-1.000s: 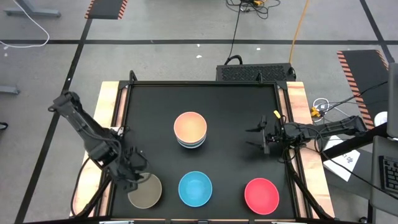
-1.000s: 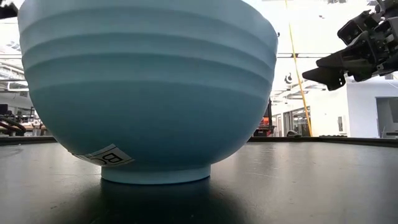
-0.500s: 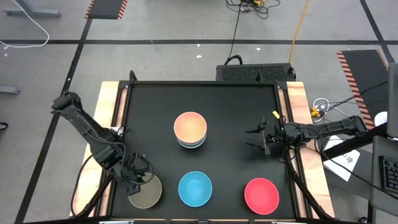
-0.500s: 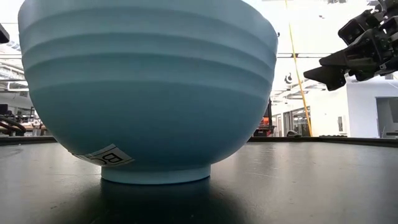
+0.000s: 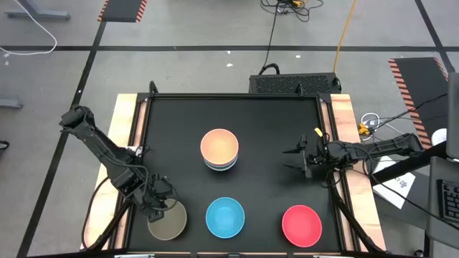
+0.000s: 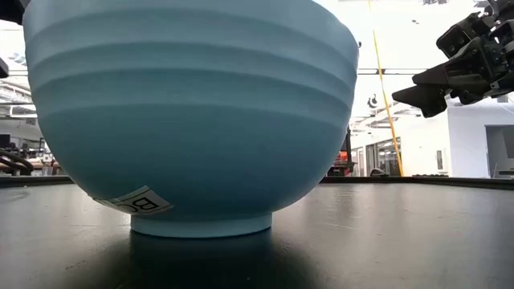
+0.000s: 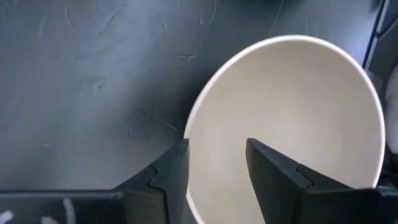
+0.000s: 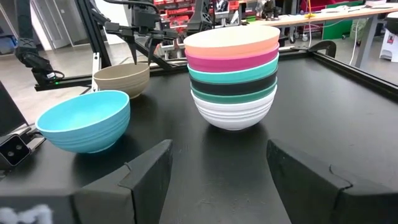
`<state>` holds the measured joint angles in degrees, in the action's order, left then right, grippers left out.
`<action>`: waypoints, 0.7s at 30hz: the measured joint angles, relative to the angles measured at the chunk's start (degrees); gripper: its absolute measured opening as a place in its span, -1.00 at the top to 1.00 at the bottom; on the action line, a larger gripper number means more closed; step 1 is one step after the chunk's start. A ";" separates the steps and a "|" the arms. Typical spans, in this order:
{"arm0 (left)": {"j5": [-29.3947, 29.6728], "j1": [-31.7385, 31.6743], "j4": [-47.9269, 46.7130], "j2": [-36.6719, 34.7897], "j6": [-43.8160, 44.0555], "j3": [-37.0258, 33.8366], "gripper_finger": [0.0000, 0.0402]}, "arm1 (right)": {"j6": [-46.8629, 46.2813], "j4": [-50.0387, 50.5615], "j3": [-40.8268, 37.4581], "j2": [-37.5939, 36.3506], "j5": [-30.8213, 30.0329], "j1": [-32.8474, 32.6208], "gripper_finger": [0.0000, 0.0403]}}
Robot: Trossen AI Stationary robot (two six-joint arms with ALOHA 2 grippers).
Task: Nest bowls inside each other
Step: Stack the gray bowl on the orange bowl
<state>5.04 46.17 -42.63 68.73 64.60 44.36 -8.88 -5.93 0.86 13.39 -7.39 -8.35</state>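
My left gripper will next grab the olive-brown bowl by its rim to nest it in the stack.
An olive-brown bowl stands on its foot at the table's near left. My left gripper is open and points steeply down over that bowl's far-left rim, one finger outside the wall and one inside; I see no touch. A stack of nested bowls, peach on top, stands mid-table. A light blue bowl and a red bowl stand singly along the near edge. My right gripper waits open at the right side, above the table.
The black mat has free room behind and beside the stack. Wooden strips border it left and right. In the low view the light blue bowl hides most of the table.
My left gripper has come down toward the olive-brown bowl's rim, its fingers keeping the same gap. No bowl has moved.
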 joint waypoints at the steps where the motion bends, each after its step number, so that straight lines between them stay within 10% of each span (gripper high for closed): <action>1: 0.15 0.00 0.10 0.00 0.00 0.00 0.20 | -0.01 0.00 0.00 0.02 0.01 0.01 -0.26; 21: 1.83 -2.26 -1.31 -0.17 -5.82 0.00 0.20 | -0.52 0.03 0.00 0.02 0.08 0.01 -0.26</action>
<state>6.87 43.91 -43.94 68.55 58.78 44.36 -9.41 -5.91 0.86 13.41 -7.31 -8.34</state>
